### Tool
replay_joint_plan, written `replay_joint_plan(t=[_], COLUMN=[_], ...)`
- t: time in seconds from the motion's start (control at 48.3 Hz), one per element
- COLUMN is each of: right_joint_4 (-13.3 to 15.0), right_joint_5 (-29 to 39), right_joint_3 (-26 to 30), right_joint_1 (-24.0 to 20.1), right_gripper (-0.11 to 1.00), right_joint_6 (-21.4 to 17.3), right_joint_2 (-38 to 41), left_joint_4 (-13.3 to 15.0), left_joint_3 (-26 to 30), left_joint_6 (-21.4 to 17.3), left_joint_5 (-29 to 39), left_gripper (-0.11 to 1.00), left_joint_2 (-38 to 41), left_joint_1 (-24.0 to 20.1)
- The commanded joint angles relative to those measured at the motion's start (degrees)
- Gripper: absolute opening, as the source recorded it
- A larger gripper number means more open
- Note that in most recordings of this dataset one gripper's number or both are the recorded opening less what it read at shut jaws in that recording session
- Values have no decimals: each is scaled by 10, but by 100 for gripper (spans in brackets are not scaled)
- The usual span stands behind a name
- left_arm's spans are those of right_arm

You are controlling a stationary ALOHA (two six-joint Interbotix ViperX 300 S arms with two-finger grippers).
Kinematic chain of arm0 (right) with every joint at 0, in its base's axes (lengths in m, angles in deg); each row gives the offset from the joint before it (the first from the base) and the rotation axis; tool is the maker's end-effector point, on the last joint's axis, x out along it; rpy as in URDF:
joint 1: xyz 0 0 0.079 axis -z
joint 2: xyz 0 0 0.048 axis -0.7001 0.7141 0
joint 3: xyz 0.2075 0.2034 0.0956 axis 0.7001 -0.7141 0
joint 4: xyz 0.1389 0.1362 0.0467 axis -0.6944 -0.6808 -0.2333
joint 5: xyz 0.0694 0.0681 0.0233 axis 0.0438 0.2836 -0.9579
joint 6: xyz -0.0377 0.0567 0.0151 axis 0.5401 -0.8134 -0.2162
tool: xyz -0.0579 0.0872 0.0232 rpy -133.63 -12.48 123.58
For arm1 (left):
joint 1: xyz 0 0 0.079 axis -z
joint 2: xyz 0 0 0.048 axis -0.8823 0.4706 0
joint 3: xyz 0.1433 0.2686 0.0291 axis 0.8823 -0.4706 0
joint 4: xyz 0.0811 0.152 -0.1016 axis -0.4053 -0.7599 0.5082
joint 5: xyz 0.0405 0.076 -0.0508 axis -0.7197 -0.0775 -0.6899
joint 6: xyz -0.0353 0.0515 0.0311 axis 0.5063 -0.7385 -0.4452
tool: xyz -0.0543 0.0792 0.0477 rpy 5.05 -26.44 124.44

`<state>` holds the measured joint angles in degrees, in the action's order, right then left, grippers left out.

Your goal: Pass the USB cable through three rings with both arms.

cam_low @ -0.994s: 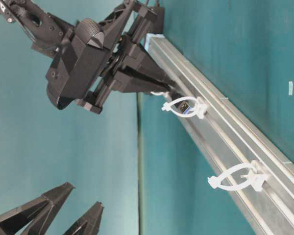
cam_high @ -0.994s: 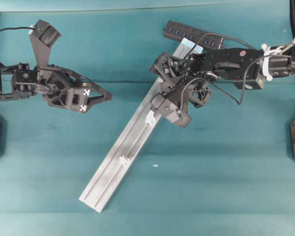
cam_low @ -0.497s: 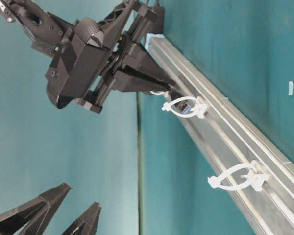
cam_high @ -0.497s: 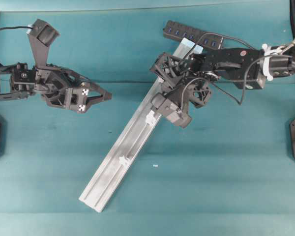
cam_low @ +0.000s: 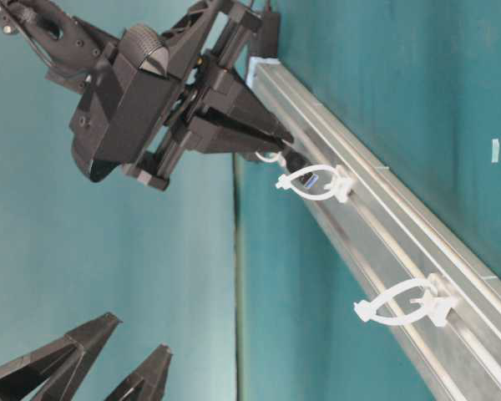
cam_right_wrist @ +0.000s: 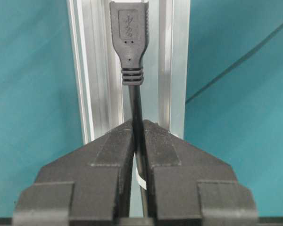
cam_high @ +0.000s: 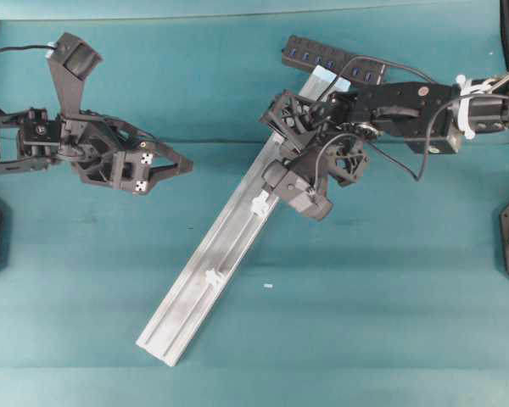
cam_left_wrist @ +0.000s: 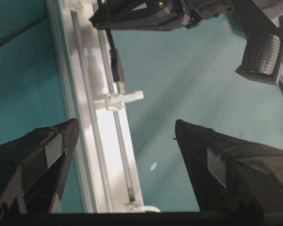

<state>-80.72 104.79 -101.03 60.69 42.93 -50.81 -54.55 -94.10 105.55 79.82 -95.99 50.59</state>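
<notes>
The left gripper grabs the plug by the front of its black housing [cam_left_wrist: 118,73] next, because my right gripper stays shut close behind the plug.
My right gripper [cam_right_wrist: 137,123] is shut on the thin dark USB cable [cam_right_wrist: 136,101], just behind its plug [cam_right_wrist: 129,37]. The plug points down the silver rail [cam_high: 187,305]. In the table-level view the plug tip [cam_low: 311,178] sits at the mouth of the middle ring [cam_low: 317,185]. Another white ring [cam_low: 270,156] lies right at the right fingertips [cam_low: 280,138]. The last ring [cam_low: 401,307] stands lower on the rail, with nothing in it. My left gripper [cam_high: 182,165] hovers open and empty left of the rail, facing the middle ring [cam_left_wrist: 118,99].
A black multi-port hub [cam_high: 331,61] with blue sockets lies at the rail's far end. A small white speck [cam_high: 267,286] sits on the teal cloth right of the rail. The right arm's loose black wire [cam_high: 403,161] hangs beside its wrist.
The right gripper has drawn slightly up and back along the rail, so less of the plug tip shows in the middle ring. The left gripper has barely moved.
</notes>
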Motion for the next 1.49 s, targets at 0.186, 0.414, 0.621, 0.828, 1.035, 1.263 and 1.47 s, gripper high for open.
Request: replay_joint_plan(t=[0.186, 0.414, 0.621, 0.828, 1.035, 1.263, 1.47], right_joint_4=[-3, -11, -21, -29, -36, -43, -43], right_joint_5=[3, -4, -4, -4, -3, -2, -2], right_joint_3=[3, 4, 13, 24, 35, 39, 39], right_joint_1=[-15, -38, -48, -57, -70, -86, -87], right_gripper=[7, 7, 7, 7, 7, 7, 7], right_joint_6=[3, -2, -4, -4, -6, -20, -33], right_joint_2=[1, 3, 7, 12, 18, 19, 19], left_joint_4=[-3, -3, -3, -3, -3, -3, -3], left_joint_3=[5, 5, 5, 5, 1, -7, -8], left_joint_6=[0, 0, 0, 1, -4, -4, -4], left_joint_5=[-3, -3, -3, -14, -8, 25, 61], left_gripper=[90, 90, 90, 90, 89, 89, 89], left_joint_2=[-16, -13, -12, -14, -13, -21, -22], left_joint_1=[2, 2, 2, 7, 11, 34, 69])
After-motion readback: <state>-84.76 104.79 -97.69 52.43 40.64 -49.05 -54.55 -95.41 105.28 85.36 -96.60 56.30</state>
